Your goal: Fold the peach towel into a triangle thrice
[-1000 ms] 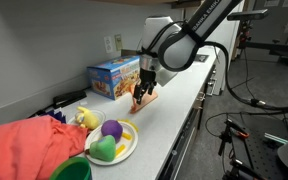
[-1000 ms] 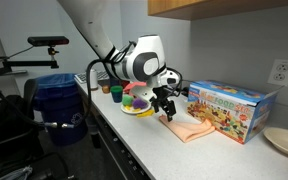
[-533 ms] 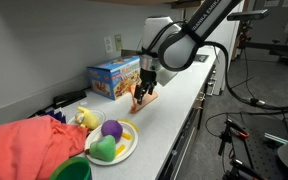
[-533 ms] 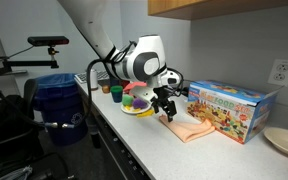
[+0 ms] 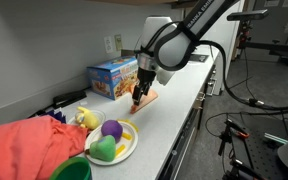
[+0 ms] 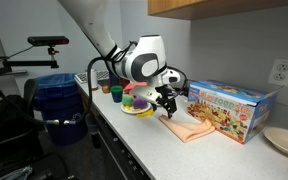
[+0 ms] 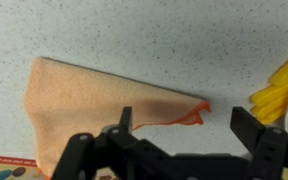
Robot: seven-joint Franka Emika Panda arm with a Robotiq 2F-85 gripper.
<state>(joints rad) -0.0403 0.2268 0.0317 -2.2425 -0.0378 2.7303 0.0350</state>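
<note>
My gripper is open above the flat towel, with the corner between its fingers, and would miss the corner if it closed now. It needs to go lower before it closes on the towel's pointed corner.
The peach towel lies flat on the speckled counter, folded into a triangle. Its pointed corner has a loose orange thread. It also shows in both exterior views. My gripper is open and empty, hovering just above the towel's pointed corner, with that corner between the two fingers. In the exterior views the gripper points straight down over the towel's end nearest the plate.
A colourful box stands against the wall behind the towel. A plate of toy fruit is beside it, its yellow piece in the wrist view. A red cloth lies near.
The gripper has shifted slightly toward the towel's pointed corner; the towel has not moved.
</note>
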